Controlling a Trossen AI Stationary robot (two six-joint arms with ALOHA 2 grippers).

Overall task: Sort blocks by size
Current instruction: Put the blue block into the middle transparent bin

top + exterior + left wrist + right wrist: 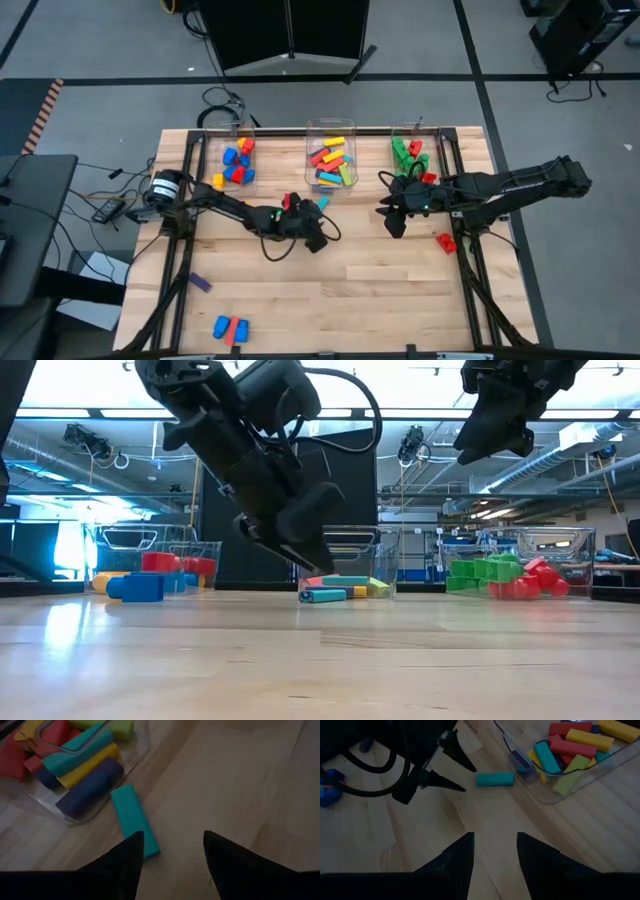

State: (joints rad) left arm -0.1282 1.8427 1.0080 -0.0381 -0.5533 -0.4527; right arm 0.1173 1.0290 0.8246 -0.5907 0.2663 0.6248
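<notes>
The cyan block needs to join the long blocks in the middle clear bin (312, 160), so I need to grab one end (321, 206) of the block next with my left gripper.
A long cyan block (134, 822) lies flat on the table just in front of the middle clear bin (312, 160), which holds long blocks of several colours. My left gripper (172, 851) hovers low and slanted over the table beside the cyan block (322, 204), open and empty; one finger stands by the block's near end. My right gripper (392, 222) hangs higher, toward the right bin (395, 135), open and empty. The cyan block (494, 779) and the left gripper also show in the right wrist view.
The left bin (250, 175) holds chunky blue and red blocks; the right bin holds green and red ones. Loose blocks lie about: a red one (445, 241), a group of two blue and one red, a purple one (200, 283) and a yellow one (218, 181).
</notes>
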